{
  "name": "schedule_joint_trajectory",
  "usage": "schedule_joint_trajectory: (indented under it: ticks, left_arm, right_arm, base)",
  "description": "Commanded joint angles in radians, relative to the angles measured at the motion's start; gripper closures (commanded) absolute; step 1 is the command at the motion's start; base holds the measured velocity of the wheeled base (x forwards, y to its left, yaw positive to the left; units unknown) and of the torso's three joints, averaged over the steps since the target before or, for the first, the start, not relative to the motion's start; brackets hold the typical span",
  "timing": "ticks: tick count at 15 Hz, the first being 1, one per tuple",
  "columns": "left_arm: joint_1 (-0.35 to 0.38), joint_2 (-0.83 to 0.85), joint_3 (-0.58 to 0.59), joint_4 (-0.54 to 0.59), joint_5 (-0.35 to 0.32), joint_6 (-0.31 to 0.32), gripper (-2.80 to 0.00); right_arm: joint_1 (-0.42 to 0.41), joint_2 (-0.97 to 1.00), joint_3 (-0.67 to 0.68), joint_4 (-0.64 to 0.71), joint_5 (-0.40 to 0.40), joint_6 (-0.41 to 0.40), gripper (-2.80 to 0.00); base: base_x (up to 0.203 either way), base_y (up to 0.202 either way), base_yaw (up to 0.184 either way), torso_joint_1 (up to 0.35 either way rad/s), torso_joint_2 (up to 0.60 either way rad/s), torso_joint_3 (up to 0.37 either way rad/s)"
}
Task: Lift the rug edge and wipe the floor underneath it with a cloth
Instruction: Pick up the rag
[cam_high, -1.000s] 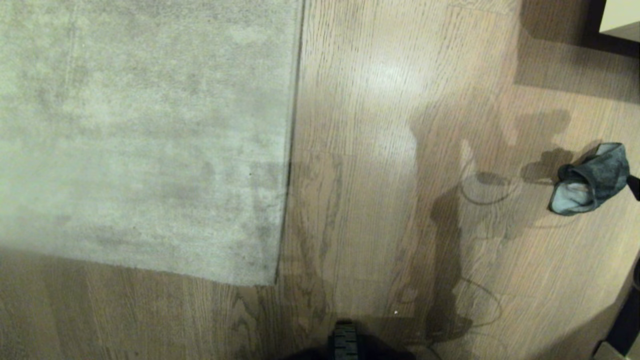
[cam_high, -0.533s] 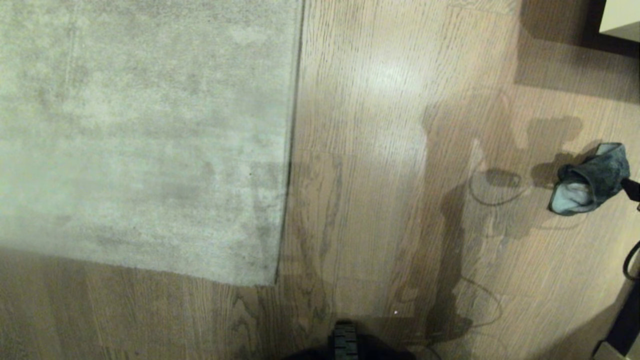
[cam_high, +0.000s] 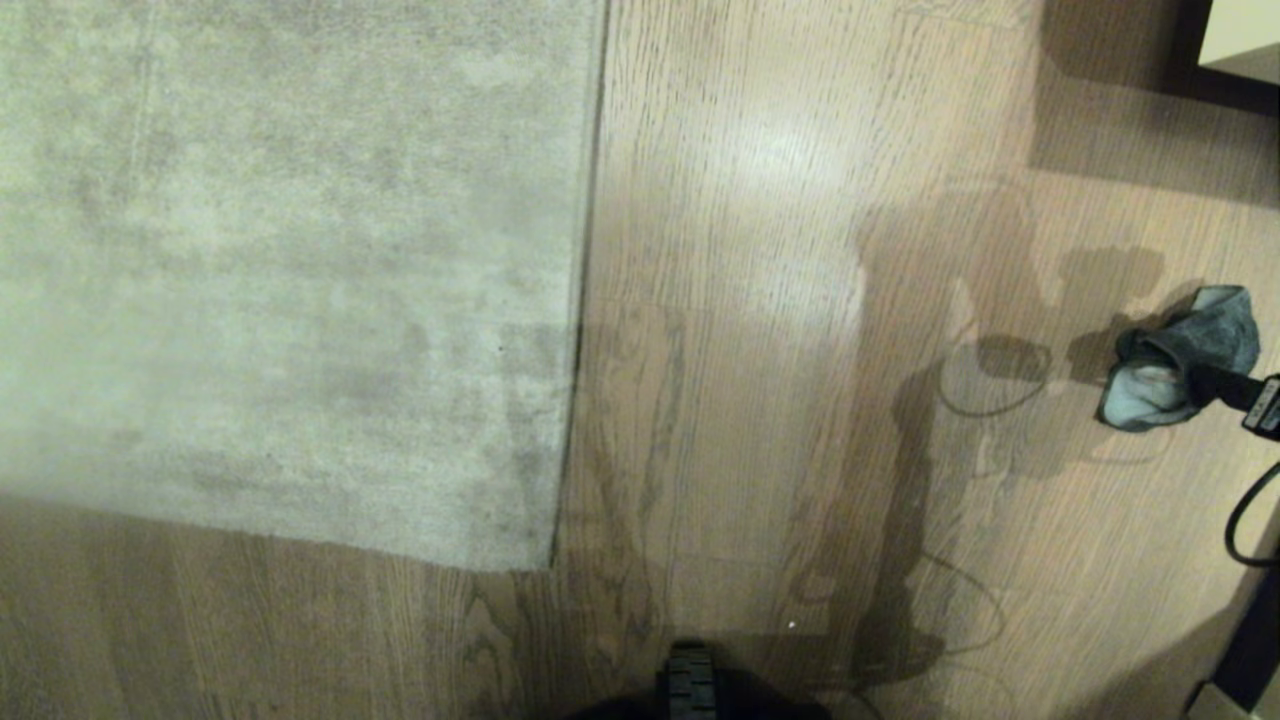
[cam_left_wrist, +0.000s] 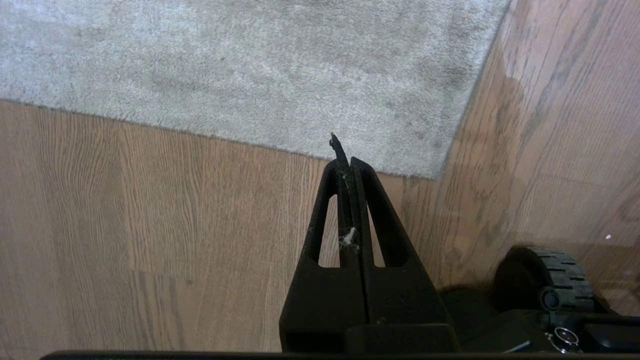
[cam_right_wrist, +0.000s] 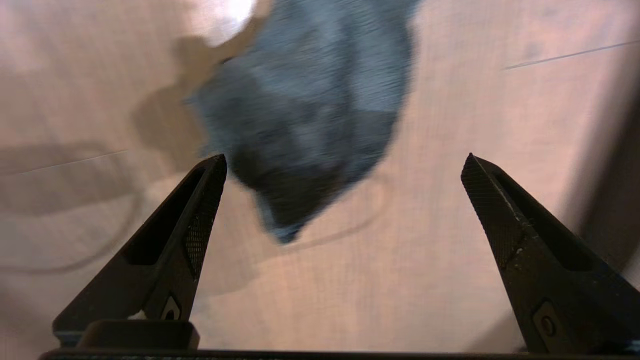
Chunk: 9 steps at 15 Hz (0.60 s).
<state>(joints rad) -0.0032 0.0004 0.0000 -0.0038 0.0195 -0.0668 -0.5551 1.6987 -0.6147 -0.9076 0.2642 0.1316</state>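
Observation:
I should next use my right gripper to pick up the cloth by its crumpled middle fold. Then I can wipe the floor under the rug edge with it.
The pale grey-beige rug lies flat on the left, its straight edge running down the middle of the head view and its near corner on the wood floor. The dark grey-green cloth lies crumpled on the floor at the far right. My right gripper hangs just above the floor on the cloth's near side, open wide, with the cloth ahead of its tips and nothing between them. One of its fingers overlaps the cloth in the head view. My left gripper is shut and empty, parked over the floor near the rug's corner.
A pale cream piece of furniture stands at the back right. A black cable loops down from my right arm at the right edge. My base's wheel shows at the bottom centre. Bare planks lie between the rug and the cloth.
My right gripper has come into the head view from the right edge and now reaches over the cloth. Its shadow on the floor has slid right. The cloth and rug have not moved.

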Motion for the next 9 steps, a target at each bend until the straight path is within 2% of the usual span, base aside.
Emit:
schedule_joint_trajectory:
  ticks: [1, 9]
  left_arm:
    - [0.0, 0.001, 0.0, -0.001, 0.0, -0.001, 0.0]
    - [0.0, 0.001, 0.0, -0.001, 0.0, -0.001, 0.0]
  right_arm:
    - [0.001, 0.02, -0.002, -0.014, 0.034, 0.008, -2.8]
    - [0.003, 0.143, -0.104, -0.046, 0.032, 0.001, -2.8]
  base:
    - [0.0, 0.0, 0.0, 0.0, 0.0, 0.0]
    - [0.0, 0.0, 0.0, 0.0, 0.0, 0.0]
